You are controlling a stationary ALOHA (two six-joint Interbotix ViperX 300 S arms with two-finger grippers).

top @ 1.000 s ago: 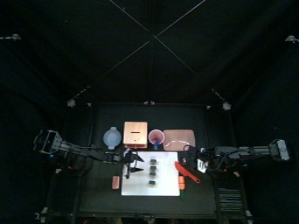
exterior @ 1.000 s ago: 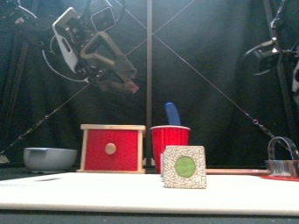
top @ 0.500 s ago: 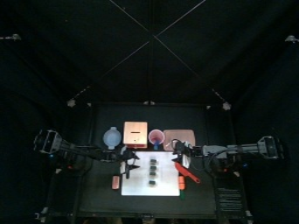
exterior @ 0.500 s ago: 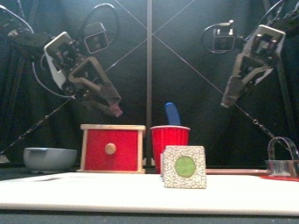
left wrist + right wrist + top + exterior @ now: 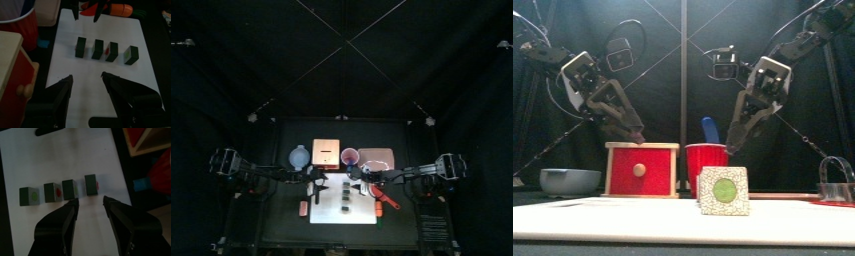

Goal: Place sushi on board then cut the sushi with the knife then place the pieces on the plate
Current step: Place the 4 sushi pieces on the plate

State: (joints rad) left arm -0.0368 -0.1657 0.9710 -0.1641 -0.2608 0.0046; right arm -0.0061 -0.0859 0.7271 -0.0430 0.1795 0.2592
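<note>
My right gripper will grip the further sushi piece by its flat core sides next, to put it on the pink plate (image 5: 376, 158).
Several dark green sushi pieces (image 5: 97, 49) stand apart in a row on the white cutting board (image 5: 100, 75); the right wrist view shows the same row (image 5: 68, 188). In the front view the nearest piece (image 5: 722, 190) shows its green core. My left gripper (image 5: 87, 80) hangs open and empty over the board's left part (image 5: 321, 181). My right gripper (image 5: 90, 203) is open and empty above the row, over the board's right part (image 5: 366, 178). A red knife (image 5: 382, 198) lies on the board's right side. The pink plate (image 5: 376, 158) sits behind the board.
Behind the board stand the wooden box with the red drawer front (image 5: 641, 168), the red cup (image 5: 708, 160) holding a blue knife (image 5: 710, 128), and the blue-grey bowl (image 5: 571, 180) at the left. A metal cutter (image 5: 834, 182) stands at the right. A small red object (image 5: 303, 208) lies left of the board.
The right arm has swung in from the right and come down over the board. The left gripper has lowered toward the board. The sushi pieces have not moved.
</note>
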